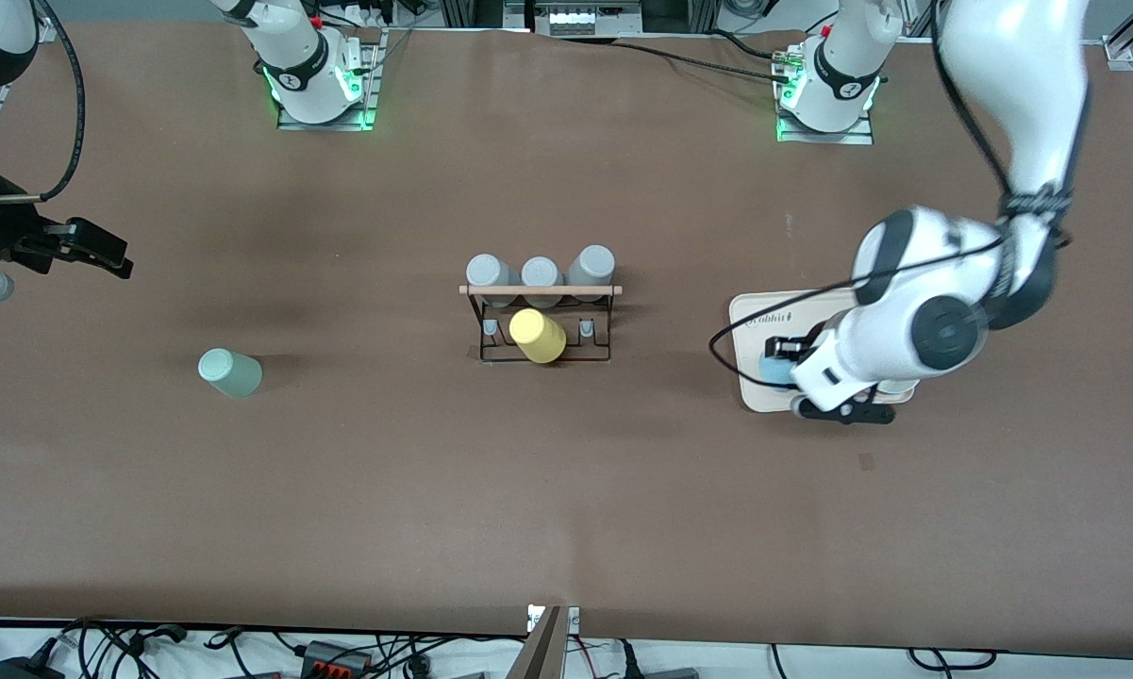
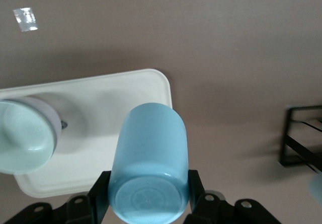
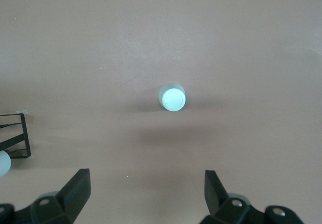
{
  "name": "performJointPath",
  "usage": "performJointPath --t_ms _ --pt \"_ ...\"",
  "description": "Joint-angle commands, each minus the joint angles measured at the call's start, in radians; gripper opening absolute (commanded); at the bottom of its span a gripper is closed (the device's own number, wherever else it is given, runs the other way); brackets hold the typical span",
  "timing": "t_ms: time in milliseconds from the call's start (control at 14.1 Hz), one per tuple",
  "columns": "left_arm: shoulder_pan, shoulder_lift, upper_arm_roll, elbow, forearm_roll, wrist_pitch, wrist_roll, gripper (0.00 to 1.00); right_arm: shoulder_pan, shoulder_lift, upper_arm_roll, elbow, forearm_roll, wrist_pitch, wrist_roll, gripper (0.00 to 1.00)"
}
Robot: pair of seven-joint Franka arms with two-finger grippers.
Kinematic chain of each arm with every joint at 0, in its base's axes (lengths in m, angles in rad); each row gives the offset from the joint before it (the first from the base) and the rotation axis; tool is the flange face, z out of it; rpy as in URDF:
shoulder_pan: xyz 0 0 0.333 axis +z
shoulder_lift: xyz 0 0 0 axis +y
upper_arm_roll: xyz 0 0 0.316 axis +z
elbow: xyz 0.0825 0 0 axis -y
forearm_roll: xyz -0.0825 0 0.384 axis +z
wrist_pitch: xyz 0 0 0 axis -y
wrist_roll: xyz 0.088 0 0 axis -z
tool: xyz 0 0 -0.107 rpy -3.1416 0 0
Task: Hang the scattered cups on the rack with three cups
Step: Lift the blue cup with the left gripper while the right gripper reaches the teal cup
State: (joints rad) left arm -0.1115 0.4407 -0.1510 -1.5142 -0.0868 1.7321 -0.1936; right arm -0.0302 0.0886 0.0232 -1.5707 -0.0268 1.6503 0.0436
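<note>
I will hang the mint green cup on the rack, so next I will grab the cup's side near its base with my right gripper.
The light blue cup sits between the fingers of my left gripper, which is shut on it over the cream tray. In the front view the cup and the left gripper show at the tray's edge. The mint green cup stands upside down on the table toward the right arm's end; it also shows in the right wrist view. My right gripper is open and empty, up over the table at that end; its own view shows both fingers wide apart. The black wire rack stands mid-table.
The rack carries three grey cups along its wooden rod and a yellow cup on a peg nearer the front camera. Another pale cup stands on the tray beside the blue one. A rack corner shows in the left wrist view.
</note>
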Motion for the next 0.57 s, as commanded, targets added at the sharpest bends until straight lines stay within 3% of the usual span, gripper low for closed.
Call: performJointPath --t_ms 0,213,497 --pt "0.045 -0.127 -0.005 0.072 -0.065 -0.19 0.054 0.01 -0.007 0.019 0.006 -0.002 -0.01 -0.001 -0.013 1.0" --pt "0.029 -0.119 -0.001 0.131 -0.224 -0.229 0.06 0.01 -0.02 0.089 0.003 -0.005 -0.016 0.009 -0.022 1.0" --pt "-0.141 -0.028 -0.007 0.138 -0.237 0.015 0.059 0.01 -0.037 0.203 0.003 -0.057 -0.016 0.133 -0.068 1.0"
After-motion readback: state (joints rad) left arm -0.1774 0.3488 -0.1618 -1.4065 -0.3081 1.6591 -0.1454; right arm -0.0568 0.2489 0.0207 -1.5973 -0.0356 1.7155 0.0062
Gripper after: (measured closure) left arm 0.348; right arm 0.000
